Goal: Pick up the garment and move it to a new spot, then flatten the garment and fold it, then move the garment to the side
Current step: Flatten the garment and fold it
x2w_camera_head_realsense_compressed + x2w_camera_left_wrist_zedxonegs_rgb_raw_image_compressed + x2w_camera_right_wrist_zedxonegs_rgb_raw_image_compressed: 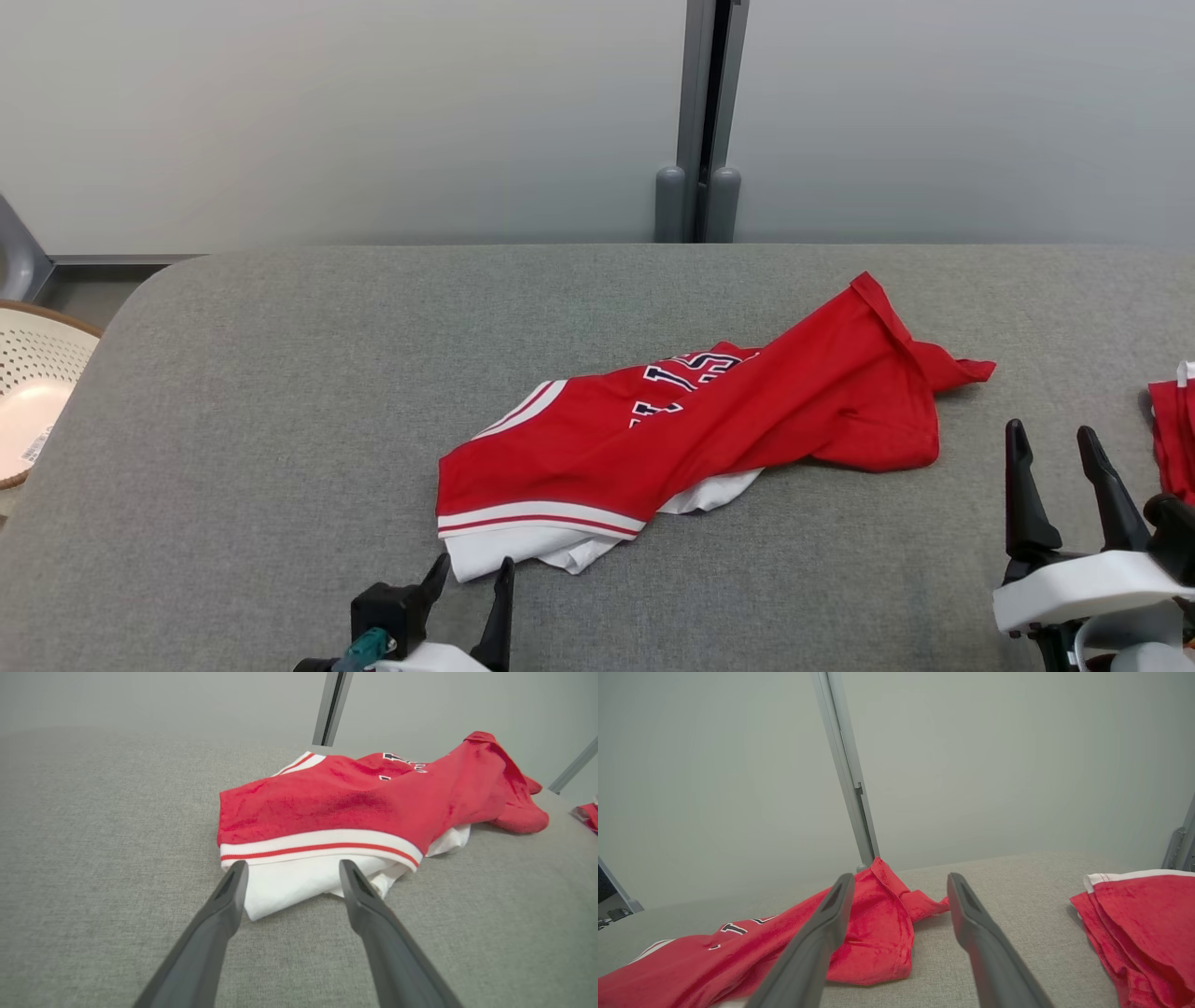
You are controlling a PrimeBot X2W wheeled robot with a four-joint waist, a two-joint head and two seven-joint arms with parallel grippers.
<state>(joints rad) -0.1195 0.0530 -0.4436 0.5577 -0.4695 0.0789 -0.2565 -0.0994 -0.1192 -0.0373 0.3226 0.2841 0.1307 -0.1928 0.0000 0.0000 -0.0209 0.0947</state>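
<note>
The garment needs to move, so my left gripper will grab it next by its white hem corner (461, 565). That corner sticks out loose while the red cloth (538, 475) lies slack.
A red garment (709, 411) with white trim, dark lettering and a white lining lies crumpled in the middle of the grey table (280, 373). My left gripper (471, 571) stands open just in front of its white hem, the fingertips close to the cloth; the left wrist view shows that hem (299, 882) between the open fingers. My right gripper (1055, 437) stands open to the right of the garment, apart from it. In the right wrist view the garment's red end (882, 924) lies ahead and to the left of the fingers.
A second red garment (1174, 439) lies folded at the table's right edge, close to my right gripper. A pale perforated basket (33, 387) stands off the table's left end. A grey wall with a post (700, 121) runs behind.
</note>
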